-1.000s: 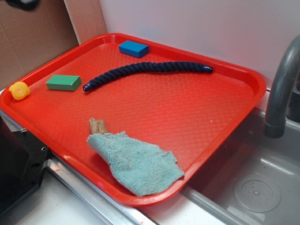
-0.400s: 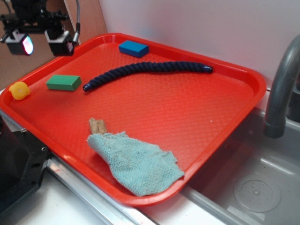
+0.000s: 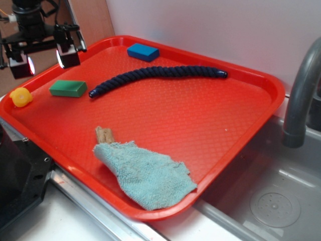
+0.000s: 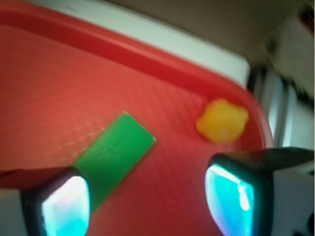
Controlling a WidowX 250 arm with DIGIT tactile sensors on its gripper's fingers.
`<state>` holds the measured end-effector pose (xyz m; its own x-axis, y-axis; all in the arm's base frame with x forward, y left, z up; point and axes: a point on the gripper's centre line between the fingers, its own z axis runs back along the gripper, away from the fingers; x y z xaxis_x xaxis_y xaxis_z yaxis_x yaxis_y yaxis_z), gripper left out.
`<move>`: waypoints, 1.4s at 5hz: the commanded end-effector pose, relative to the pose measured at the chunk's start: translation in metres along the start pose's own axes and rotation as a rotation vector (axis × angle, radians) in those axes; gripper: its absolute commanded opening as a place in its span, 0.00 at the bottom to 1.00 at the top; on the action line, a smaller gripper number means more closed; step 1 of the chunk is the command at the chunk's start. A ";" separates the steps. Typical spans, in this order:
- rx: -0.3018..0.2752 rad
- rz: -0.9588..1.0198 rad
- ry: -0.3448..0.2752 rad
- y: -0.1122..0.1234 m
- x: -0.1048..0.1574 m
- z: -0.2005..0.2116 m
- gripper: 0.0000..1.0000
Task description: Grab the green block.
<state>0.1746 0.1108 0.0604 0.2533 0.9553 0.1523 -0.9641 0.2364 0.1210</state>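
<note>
Red tray shows between my gripper's fingers, high above the green block (image 3: pixel 68 88), so it is too early to close and closing now would miss. The gripper lowers first.
The green block (image 3: pixel 68 88) lies flat on the red tray (image 3: pixel 200 120) near its far left side. My gripper (image 3: pixel 44 59) hangs in the air above and a little behind the block, jaws wide apart and empty. In the wrist view the green block (image 4: pixel 115 155) runs diagonally, its lower end hidden behind my left fingertip (image 4: pixel 64 206). My gripper (image 4: pixel 150 201) is open there, with part of the green block and red tray (image 4: pixel 59 88) showing between the fingers.
A small yellow toy (image 3: pixel 21 96) sits at the tray's left corner, right of the block in the wrist view (image 4: pixel 222 121). A blue block (image 3: pixel 143 51), a dark rope (image 3: pixel 160 75) and a teal cloth (image 3: pixel 148 175) also lie on the tray. A sink with a grey faucet (image 3: pixel 301 95) is at right.
My gripper has come into view at the upper left and dropped lower, toward the green block. Nothing on the tray has moved.
</note>
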 end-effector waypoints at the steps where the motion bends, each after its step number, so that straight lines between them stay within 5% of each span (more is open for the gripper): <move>1: -0.035 0.157 0.020 -0.023 0.003 -0.025 1.00; 2: -0.019 0.153 0.026 -0.028 -0.001 -0.040 1.00; 3: 0.020 0.161 0.063 -0.021 -0.006 -0.046 0.00; 4: -0.018 0.111 0.042 -0.022 -0.008 -0.026 0.00; 5: -0.064 -0.132 0.005 -0.013 -0.012 0.013 0.00; 6: -0.195 -0.358 -0.063 -0.009 -0.023 0.063 0.00; 7: -0.217 -0.608 -0.083 -0.009 -0.035 0.116 0.00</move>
<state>0.1938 0.0448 0.1549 0.7693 0.6207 0.1514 -0.6313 0.7749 0.0308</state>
